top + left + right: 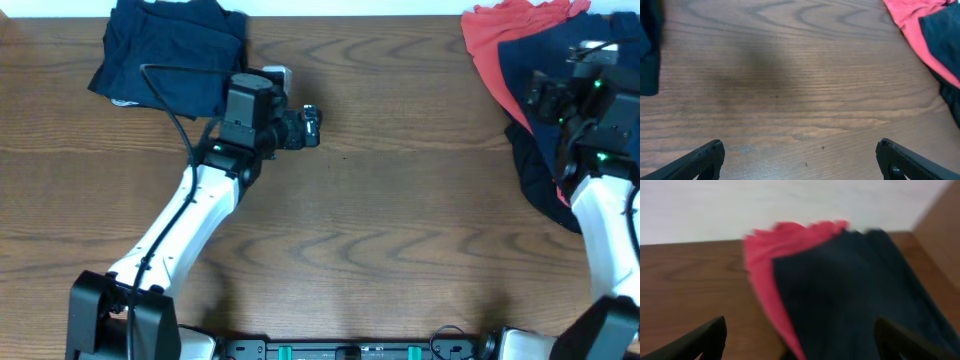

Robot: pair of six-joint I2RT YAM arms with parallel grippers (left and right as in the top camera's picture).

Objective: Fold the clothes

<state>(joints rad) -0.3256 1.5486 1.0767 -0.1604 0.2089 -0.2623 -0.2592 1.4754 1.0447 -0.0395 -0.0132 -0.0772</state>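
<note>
The dark navy garment tops the heap. I need to grab its edge beside the red garment point(500, 35) with my right gripper to pull it away for folding.
A folded dark navy garment point(170, 52) lies at the table's back left; its edge shows in the left wrist view point(649, 50). A heap of unfolded clothes at the back right holds a red garment point(500, 35) and a dark navy garment point(540, 150); both show in the right wrist view, red point(770, 260) and navy point(855, 290), and in the left wrist view point(925, 30). My left gripper point(312, 125) is open and empty over bare wood point(800, 155). My right gripper point(590, 55) is open above the heap point(800, 340), holding nothing.
The wooden table point(380, 220) spans the view between the folded garment and the heap. A pale wall point(790, 205) rises behind the table's back edge. A black rail point(350, 350) runs along the front edge between the arm bases.
</note>
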